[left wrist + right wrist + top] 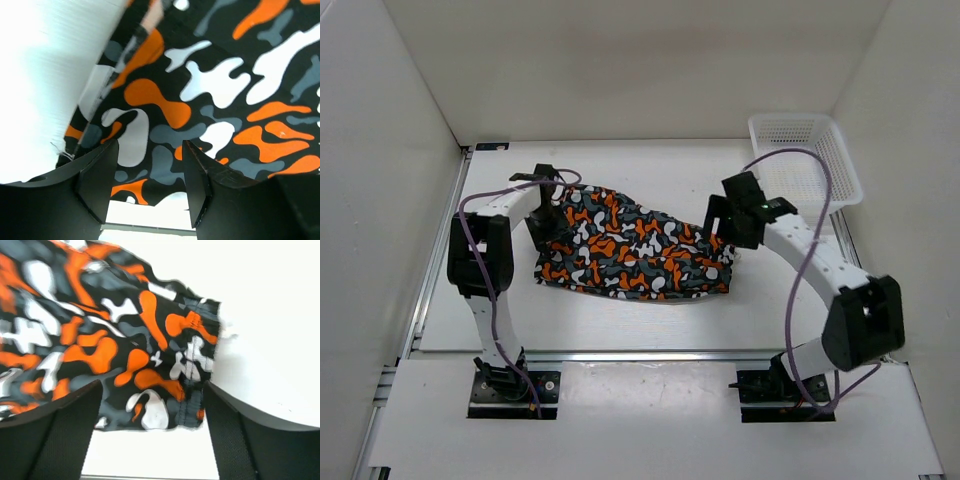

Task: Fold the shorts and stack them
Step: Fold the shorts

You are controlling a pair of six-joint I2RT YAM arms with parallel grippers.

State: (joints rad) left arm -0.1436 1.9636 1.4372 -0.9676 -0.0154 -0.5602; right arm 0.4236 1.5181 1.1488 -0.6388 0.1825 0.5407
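The shorts [630,250] will be held next by the near waistband corner [721,285] in my right gripper, to fold one end over onto the other.
The shorts [630,250], printed with orange, white, grey and black blotches, lie spread on the white table between the two arms. My left gripper [552,205] is open at their left end; in the left wrist view the fabric [210,90] fills the space beyond the open fingers [100,175], which hold nothing. My right gripper [720,232] is open at their right end; the right wrist view shows the waistband corner [192,370] between the spread fingers [225,435], not gripped.
A white mesh basket [805,158] stands at the back right corner. White walls enclose the table on three sides. A metal rail [620,355] runs along the table's near edge, by the arm bases.
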